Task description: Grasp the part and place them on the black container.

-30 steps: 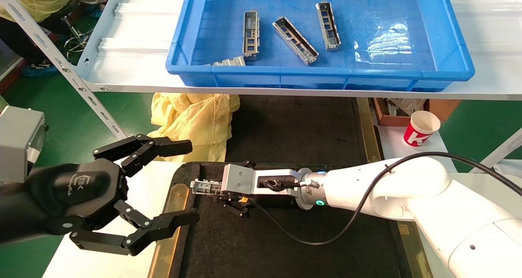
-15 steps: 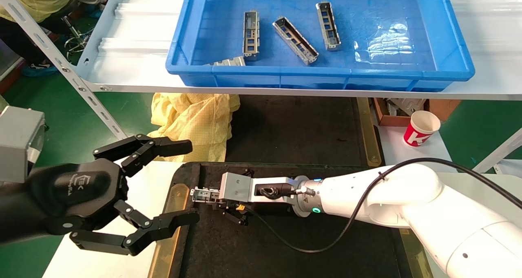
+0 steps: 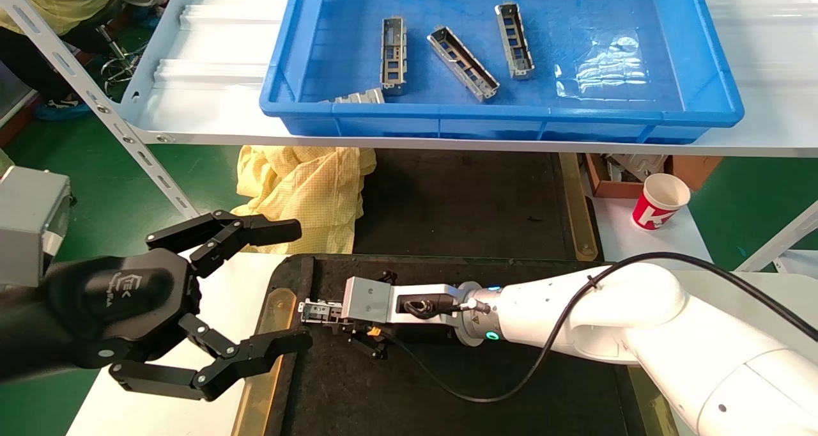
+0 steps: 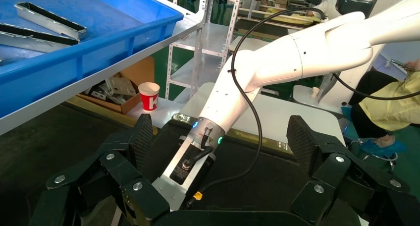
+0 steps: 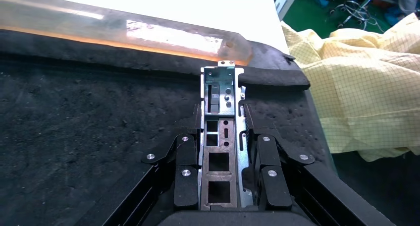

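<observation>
The silver-grey channel [image 3: 320, 312] [image 5: 219, 137] lies low over the black mat, within its edges, and would land there, so it is time for my right gripper to release now.
My right gripper [image 3: 337, 311] is shut on the part [image 3: 316, 309], a narrow silver-grey channel with rectangular cut-outs. It holds the part low at the black mat [image 3: 447, 385] near its far left corner. In the right wrist view the part [image 5: 220, 137] sits lengthwise between the two fingers [image 5: 185, 156], its free end pointing at the mat's edge [image 5: 267, 77]. I cannot tell whether the part touches the black mat. My left gripper [image 3: 300, 286] is open and empty, parked at the mat's left edge.
A blue bin [image 3: 498, 113] on the shelf ahead holds several more parts [image 3: 463, 62]. A yellow cloth [image 3: 307, 193] lies beyond the mat's left corner. A red and white paper cup [image 3: 661, 201] and a cardboard box [image 3: 613, 167] stand at the right.
My right arm has moved a little lower and nearer to me, with the part still in the gripper. The left arm has not moved.
</observation>
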`<action>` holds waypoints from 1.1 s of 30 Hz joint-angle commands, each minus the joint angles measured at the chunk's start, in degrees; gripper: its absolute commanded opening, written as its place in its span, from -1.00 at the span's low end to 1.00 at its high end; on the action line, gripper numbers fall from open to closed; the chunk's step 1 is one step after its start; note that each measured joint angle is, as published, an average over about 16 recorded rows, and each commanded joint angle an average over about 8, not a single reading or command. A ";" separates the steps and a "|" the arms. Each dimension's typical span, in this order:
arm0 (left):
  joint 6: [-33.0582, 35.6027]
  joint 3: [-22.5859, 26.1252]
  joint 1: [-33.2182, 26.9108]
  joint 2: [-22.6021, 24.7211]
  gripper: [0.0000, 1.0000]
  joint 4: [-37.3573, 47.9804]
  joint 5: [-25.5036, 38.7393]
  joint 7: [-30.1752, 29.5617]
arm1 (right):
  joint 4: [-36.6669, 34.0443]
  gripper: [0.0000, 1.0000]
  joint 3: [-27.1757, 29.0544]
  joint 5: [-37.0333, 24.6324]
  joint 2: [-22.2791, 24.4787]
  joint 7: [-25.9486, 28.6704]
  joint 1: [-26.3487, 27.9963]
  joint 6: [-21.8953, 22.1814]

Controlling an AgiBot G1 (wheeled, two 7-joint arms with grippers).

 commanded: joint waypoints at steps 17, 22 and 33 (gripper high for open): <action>0.00 0.00 0.00 0.00 1.00 0.00 0.00 0.00 | 0.36 1.00 -4.68 4.28 0.09 -2.06 1.23 1.93; 0.00 0.00 0.00 0.00 1.00 0.00 0.00 0.00 | 0.24 1.00 -5.07 5.96 0.21 -2.62 2.15 1.13; 0.00 0.00 0.00 0.00 1.00 0.00 0.00 0.00 | -4.33 1.00 -3.83 11.62 1.33 -1.76 3.96 -6.68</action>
